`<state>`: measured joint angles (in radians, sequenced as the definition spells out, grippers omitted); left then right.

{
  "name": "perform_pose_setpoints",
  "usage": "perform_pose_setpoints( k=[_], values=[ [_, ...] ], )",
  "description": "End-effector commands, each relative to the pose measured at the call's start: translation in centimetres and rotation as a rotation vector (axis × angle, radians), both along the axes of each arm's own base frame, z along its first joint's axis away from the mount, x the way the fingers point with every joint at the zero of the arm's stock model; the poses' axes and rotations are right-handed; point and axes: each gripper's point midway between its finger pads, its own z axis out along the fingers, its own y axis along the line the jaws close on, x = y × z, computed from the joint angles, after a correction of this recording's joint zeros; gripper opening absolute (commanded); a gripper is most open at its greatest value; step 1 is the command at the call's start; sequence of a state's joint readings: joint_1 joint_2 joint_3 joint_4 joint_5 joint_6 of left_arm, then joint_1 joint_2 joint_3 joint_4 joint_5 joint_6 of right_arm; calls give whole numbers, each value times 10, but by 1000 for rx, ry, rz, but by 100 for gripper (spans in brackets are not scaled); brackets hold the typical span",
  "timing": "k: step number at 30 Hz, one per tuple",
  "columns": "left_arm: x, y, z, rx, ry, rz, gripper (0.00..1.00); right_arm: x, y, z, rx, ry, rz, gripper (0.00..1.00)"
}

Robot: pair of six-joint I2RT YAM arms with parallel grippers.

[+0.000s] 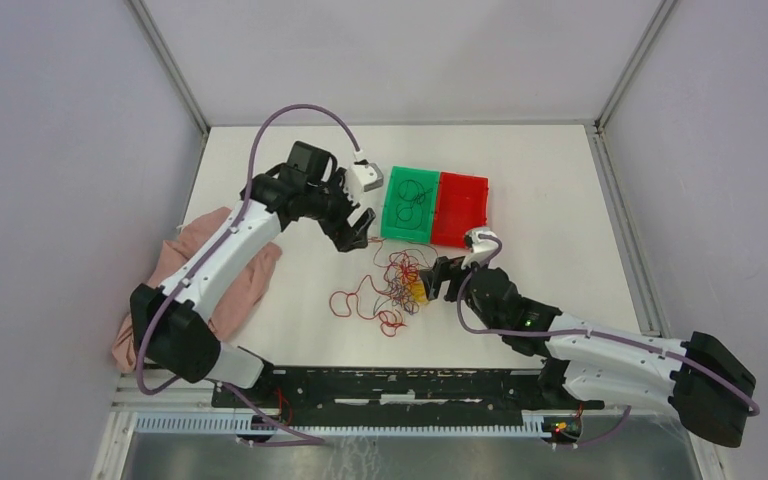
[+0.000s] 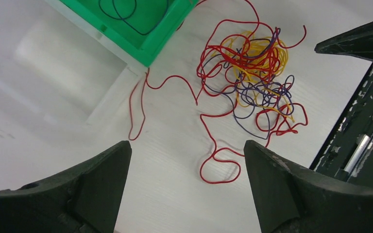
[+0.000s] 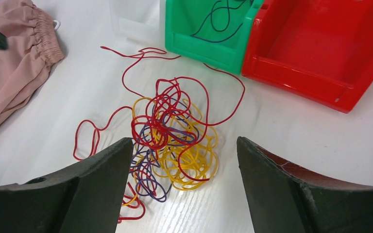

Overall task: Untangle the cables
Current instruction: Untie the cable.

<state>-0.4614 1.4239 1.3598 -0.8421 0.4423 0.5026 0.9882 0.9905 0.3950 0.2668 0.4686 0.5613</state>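
The red cable needs to come out of the tangle point(image 1: 400, 280), so my left gripper should next grab it by its loose loop point(image 1: 373, 240) beside the green bin.
The cables point(image 1: 395, 285) lie as one loose tangle of red, yellow and dark purple strands on the white table, with red loops trailing out to the left. My left gripper point(image 1: 357, 230) hangs open above the table just behind the tangle, near the green bin. In the left wrist view the gripper point(image 2: 186, 145) holds nothing, and the cables point(image 2: 252, 73) lie ahead of it. My right gripper point(image 1: 438, 278) sits at the tangle's right edge. In the right wrist view it point(image 3: 184, 141) is open, and the cables point(image 3: 175, 136) lie on the table between and ahead of its fingers, untouched.
A green bin point(image 1: 392, 222) with a dark strand inside stands behind the tangle, joined on its right to a red bin point(image 1: 465, 210). A translucent container point(image 3: 136, 19) stands left of the green bin. A pink cloth point(image 1: 250, 285) lies at the table's left under the left arm.
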Motion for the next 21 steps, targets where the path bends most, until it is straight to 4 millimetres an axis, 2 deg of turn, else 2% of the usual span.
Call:
perform_pose_setpoints(
  k=[1,4,11,15,21],
  values=[
    [-1,-22,-23,-125,169,123,93,7,-9,26,22,-48,-50,84],
    [1,-30,-46,-163,256,190,93,8,-12,32,17,-61,-57,84],
    [21,-39,-93,-146,361,309,78,11,-13,40,10,-78,-68,83],
    [33,-43,-110,-135,359,322,73,12,-11,43,17,-83,-70,82],
    [36,-50,-132,-132,431,337,70,14,-11,44,4,-90,-73,82]
  ],
)
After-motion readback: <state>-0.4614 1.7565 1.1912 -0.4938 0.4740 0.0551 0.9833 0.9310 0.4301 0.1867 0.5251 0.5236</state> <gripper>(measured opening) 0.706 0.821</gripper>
